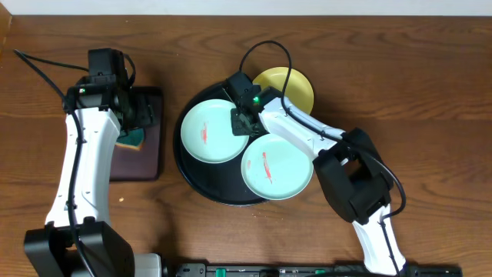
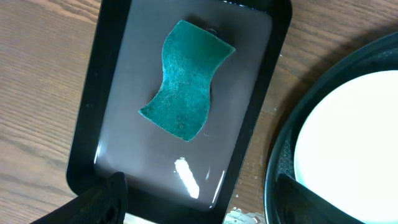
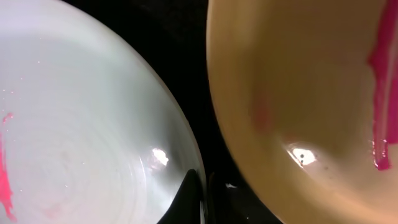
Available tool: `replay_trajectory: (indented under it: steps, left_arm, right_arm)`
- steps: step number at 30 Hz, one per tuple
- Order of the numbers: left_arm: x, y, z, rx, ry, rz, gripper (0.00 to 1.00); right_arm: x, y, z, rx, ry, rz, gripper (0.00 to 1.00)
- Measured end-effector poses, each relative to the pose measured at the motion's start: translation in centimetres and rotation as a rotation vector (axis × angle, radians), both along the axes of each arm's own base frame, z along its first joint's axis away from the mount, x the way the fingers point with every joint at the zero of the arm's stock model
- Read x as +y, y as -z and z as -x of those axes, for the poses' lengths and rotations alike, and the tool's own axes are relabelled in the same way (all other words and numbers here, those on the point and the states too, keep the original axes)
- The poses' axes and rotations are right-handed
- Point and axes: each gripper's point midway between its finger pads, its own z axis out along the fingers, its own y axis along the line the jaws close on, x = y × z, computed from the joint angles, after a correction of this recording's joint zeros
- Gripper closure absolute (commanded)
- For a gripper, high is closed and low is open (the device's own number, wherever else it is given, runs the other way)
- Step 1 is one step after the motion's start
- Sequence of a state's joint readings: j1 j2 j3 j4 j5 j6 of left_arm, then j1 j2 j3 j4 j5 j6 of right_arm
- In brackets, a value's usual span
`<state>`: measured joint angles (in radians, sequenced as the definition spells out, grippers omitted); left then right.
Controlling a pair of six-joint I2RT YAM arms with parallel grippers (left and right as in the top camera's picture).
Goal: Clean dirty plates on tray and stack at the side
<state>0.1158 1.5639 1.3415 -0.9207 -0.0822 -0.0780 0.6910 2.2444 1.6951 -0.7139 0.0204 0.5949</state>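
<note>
My left gripper grabs the green sponge across its narrow middle (image 2: 187,81) next, so that a wide end stays free to clean dirty plates.
The round black tray (image 1: 190,171) holds two turquoise plates, one at the left (image 1: 206,132) and one at the front right (image 1: 277,165), each with a red smear. A yellow plate (image 1: 294,86) lies at the tray's back right. My right gripper (image 1: 244,119) is shut on the right rim of the left turquoise plate (image 3: 81,124), one finger inside the rim and one outside (image 3: 202,199). The yellow plate (image 3: 298,81) with a red smear is just beside it. My left gripper (image 1: 138,121) is open and empty (image 2: 208,205) above a green sponge (image 2: 186,81).
The sponge (image 1: 137,140) lies in a dark-brown rectangular tray (image 1: 142,161) left of the black tray; the rectangular tray (image 2: 249,124) looks wet. The left wrist view shows the black tray's rim (image 2: 280,155) and the left turquoise plate (image 2: 354,137). Bare wood tabletop (image 1: 430,92) surrounds both.
</note>
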Motion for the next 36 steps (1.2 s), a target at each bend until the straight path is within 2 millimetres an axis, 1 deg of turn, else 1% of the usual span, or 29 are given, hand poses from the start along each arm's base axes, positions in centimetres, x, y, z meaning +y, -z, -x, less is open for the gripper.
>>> replay_trajectory:
  steps: [5,9,12,15,18,20,23,26,30,36]
  left_arm:
    - [0.0,0.0,0.0,0.002,0.004,-0.001,0.26]
    - [0.2,0.7,0.0,0.022,0.0,0.001,0.3]
    - [1.0,2.3,-0.3,0.059,-0.018,0.005,0.32]
    - [2.0,4.8,-1.0,0.106,-0.01,0.003,0.32]
    - [2.5,7.5,-1.8,0.148,0.041,0.003,0.33]
    - [2.5,8.7,-2.6,0.151,0.086,0.001,0.36]
    - [2.6,9.8,-4.1,0.125,0.138,-0.011,0.4]
    - [2.8,10.1,-4.7,0.114,0.165,-0.024,0.44]
    - [3.4,10.6,-4.5,0.129,0.175,-0.027,0.48]
    - [4.8,12.9,-3.6,0.189,0.144,-0.005,0.6]
  right_arm:
    - [0.5,0.0,-0.2,0.013,-0.006,-0.045,0.99]
    - [0.5,0.0,-0.2,0.014,-0.015,-0.048,0.99]
    - [0.6,0.0,-0.2,0.012,-0.026,-0.046,0.99]
    - [0.6,0.0,-0.2,0.011,-0.034,-0.046,0.99]
    - [0.6,0.0,-0.2,0.009,-0.043,-0.045,0.99]
    - [0.6,0.0,-0.2,0.008,-0.049,-0.044,0.99]
    - [0.7,0.0,-0.2,0.007,-0.056,-0.044,0.99]
    - [0.7,0.0,-0.2,0.006,-0.059,-0.044,0.99]
    - [0.7,0.0,-0.2,0.006,-0.062,-0.044,0.99]
    - [0.7,0.0,-0.2,0.006,-0.064,-0.046,0.99]
